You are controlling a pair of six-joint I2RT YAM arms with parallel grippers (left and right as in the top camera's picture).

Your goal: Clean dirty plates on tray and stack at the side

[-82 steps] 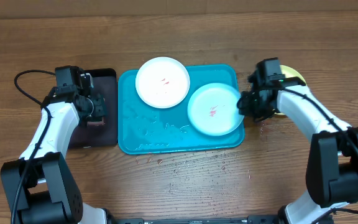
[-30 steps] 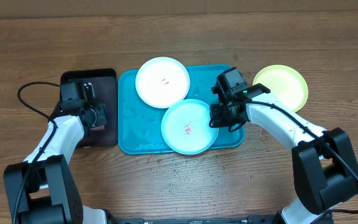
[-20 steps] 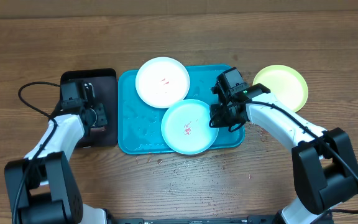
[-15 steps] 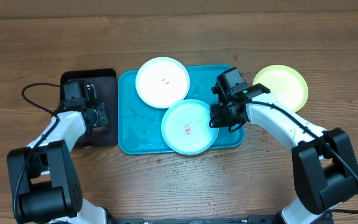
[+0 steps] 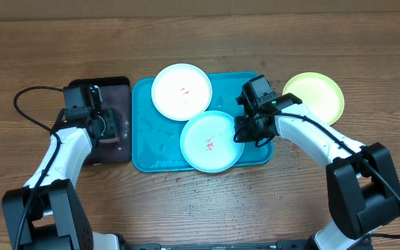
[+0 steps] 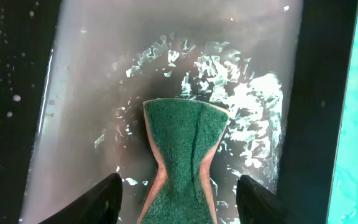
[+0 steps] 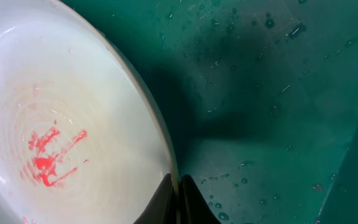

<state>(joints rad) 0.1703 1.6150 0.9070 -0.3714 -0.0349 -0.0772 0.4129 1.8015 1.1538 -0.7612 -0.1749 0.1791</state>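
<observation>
I need to reach with my left gripper and pinch the green sponge across its narrow middle point(image 6: 183, 170) from above. Its bottom then stays free to clean the pale plate in my right gripper.
The turquoise tray point(image 5: 148, 149) holds the white plate point(image 5: 181, 92) at its back and the light teal plate point(image 5: 210, 141) at its front middle; both have red smears. The yellow-green plate point(image 5: 314, 96) lies on the table to the right of the tray. My right gripper point(image 5: 242, 132) is shut on the teal plate's right rim. The right wrist view shows this grip point(image 7: 178, 186), with the plate point(image 7: 61, 124) and the wet tray floor point(image 7: 278, 93). My left gripper point(image 5: 110, 132) is open over the black tray, its fingers either side of a green sponge point(image 6: 184, 155) without touching it.
The black tray point(image 5: 110, 87) stands left of the turquoise tray and holds foamy water point(image 6: 241, 93). Red specks dot the table in front of the turquoise tray point(image 5: 207, 187). A black cable point(image 5: 30, 104) loops left of the left arm.
My right gripper has dragged the teal plate left from the tray's right end to its front middle, uncovering the yellow-green plate. My left arm has shifted slightly over the black tray.
</observation>
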